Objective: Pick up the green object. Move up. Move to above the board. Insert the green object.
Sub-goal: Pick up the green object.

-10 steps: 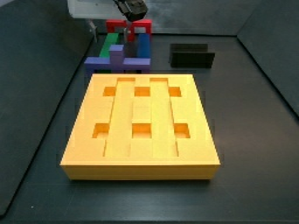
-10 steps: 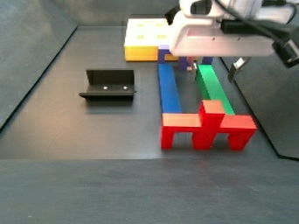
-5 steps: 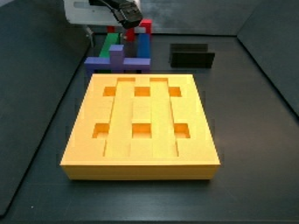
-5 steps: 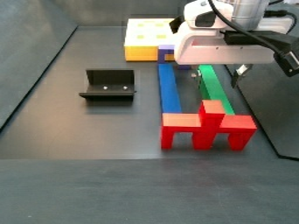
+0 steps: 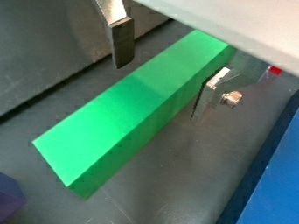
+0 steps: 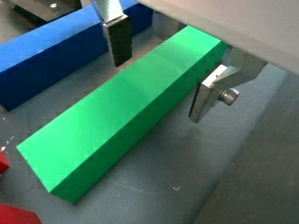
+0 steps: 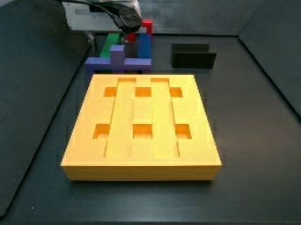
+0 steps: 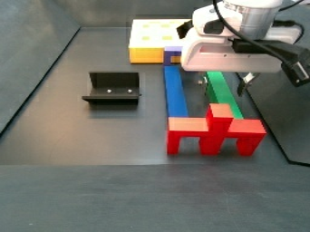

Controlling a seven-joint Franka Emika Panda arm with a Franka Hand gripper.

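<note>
My gripper grabs the green bar across its two long sides next, to insert the green object into the board (image 7: 141,123).
The green object (image 5: 135,109) is a long plain green bar lying flat on the dark floor; it also shows in a wrist view (image 6: 122,105) and in both side views (image 8: 226,98) (image 7: 108,42). My gripper (image 5: 166,68) is open and straddles the bar near one end, one finger (image 5: 121,39) on each long side, with a gap to the bar. It shows the same way in a wrist view (image 6: 163,68) and low over the bar in both side views (image 8: 226,78) (image 7: 115,32). The orange-yellow board (image 7: 141,123) with six square holes lies apart from the bar; it also shows in a side view (image 8: 151,41).
A blue-purple block (image 8: 176,91) lies beside the bar, also in a wrist view (image 6: 47,61). A red cross-shaped piece (image 8: 216,134) sits across the bar's far end. The black fixture (image 8: 111,88) stands apart on the floor, also in a side view (image 7: 193,55).
My gripper has come down from above and now sits low around the green bar, still open. The bar and the other pieces have not moved.
</note>
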